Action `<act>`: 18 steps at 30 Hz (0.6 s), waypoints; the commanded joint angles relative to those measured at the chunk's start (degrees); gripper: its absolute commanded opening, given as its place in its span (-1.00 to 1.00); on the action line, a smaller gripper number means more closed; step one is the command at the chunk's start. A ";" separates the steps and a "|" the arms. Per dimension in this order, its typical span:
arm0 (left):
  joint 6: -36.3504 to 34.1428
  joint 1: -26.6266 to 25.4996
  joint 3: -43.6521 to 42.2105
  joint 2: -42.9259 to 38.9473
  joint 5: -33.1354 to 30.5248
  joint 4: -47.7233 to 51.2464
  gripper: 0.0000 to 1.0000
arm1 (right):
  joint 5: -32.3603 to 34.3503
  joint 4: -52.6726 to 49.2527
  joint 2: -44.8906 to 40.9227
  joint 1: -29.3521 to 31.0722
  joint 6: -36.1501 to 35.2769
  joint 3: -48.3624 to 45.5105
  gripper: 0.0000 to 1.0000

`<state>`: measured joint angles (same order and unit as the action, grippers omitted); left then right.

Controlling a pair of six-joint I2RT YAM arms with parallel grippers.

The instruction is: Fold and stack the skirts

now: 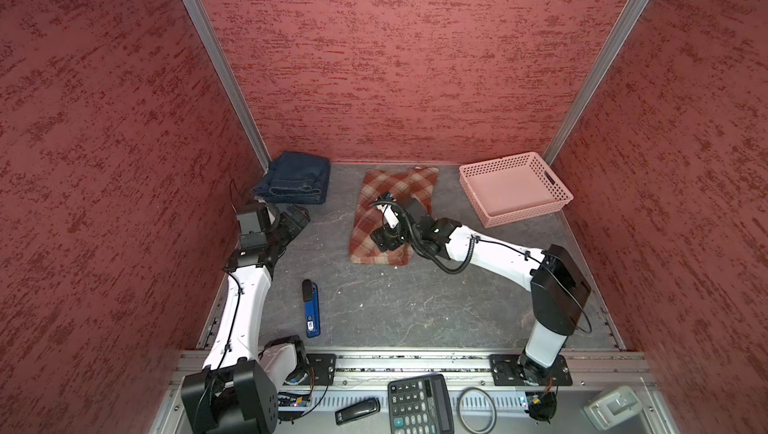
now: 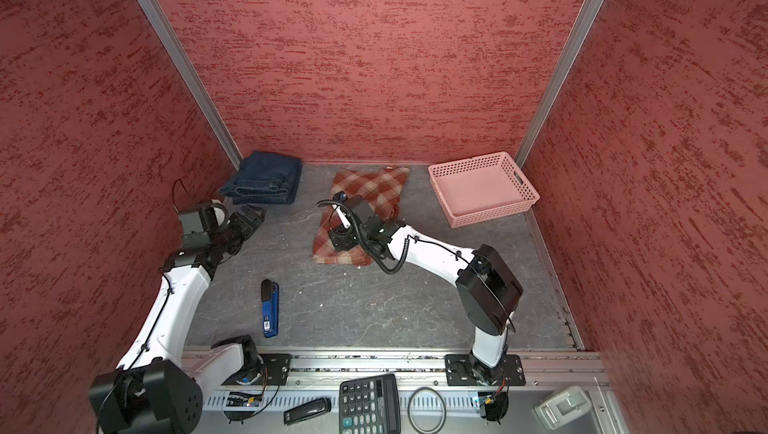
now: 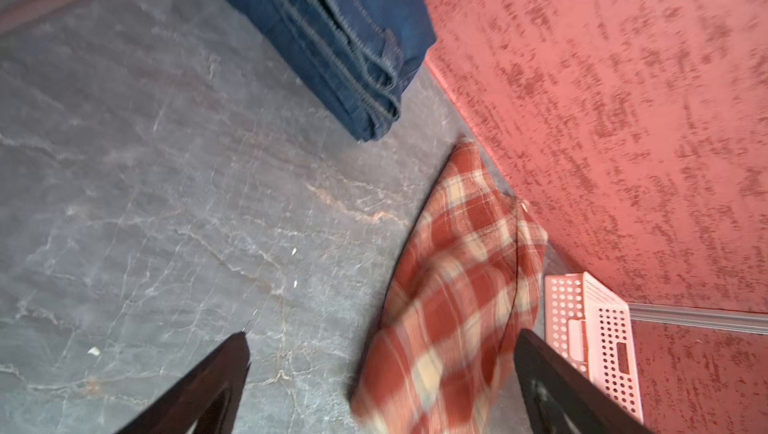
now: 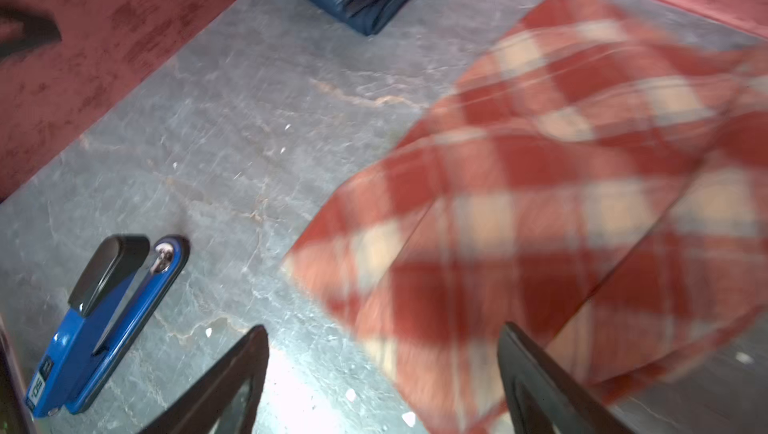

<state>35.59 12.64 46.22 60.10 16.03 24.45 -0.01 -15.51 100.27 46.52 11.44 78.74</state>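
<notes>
I need to spread the skirt open for folding, so I should next grab the top layer at the near end of the plaid skirt with my left gripper.
The rust-red and cream plaid skirt [image 1: 399, 186] [image 2: 370, 186] lies folded in the middle of the grey table, reaching toward the back wall. My right gripper [image 1: 383, 240] [image 4: 384, 332] hovers over its near end, open, and the wrist view shows a blurred corner of the plaid cloth [image 4: 540, 162] below the spread fingers. The dark blue denim skirts [image 1: 297, 176] [image 3: 332, 37] sit folded in a pile in the back left corner. My left gripper [image 1: 300, 216] [image 3: 384, 344] is open and empty, just in front of that pile and to the left of the plaid skirt [image 3: 457, 286].
A pink perforated basket [image 1: 524, 213] stands empty at the back right. A blue and black stapler [image 1: 311, 307] [image 4: 108, 319] lies on the table front left of the plaid skirt. A calculator [image 1: 419, 405] rests on the front shelf. Red walls enclose three sides.
</notes>
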 commanded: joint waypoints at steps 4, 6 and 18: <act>-3.86 -9.37 0.54 1.95 -4.25 -0.21 0.99 | 2.19 1.58 -8.86 -6.21 6.46 -0.70 0.74; -5.97 -15.58 1.68 3.96 -7.84 0.83 0.99 | 1.52 1.84 -9.34 -7.04 7.67 -4.22 0.72; -24.97 -48.83 7.31 18.34 -25.25 2.94 0.84 | -1.57 5.93 -26.34 -23.69 26.62 -27.74 0.69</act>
<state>17.28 -32.25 51.16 75.57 -2.02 26.37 -0.27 -12.60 80.01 25.98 31.66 51.55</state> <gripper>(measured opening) 0.921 0.843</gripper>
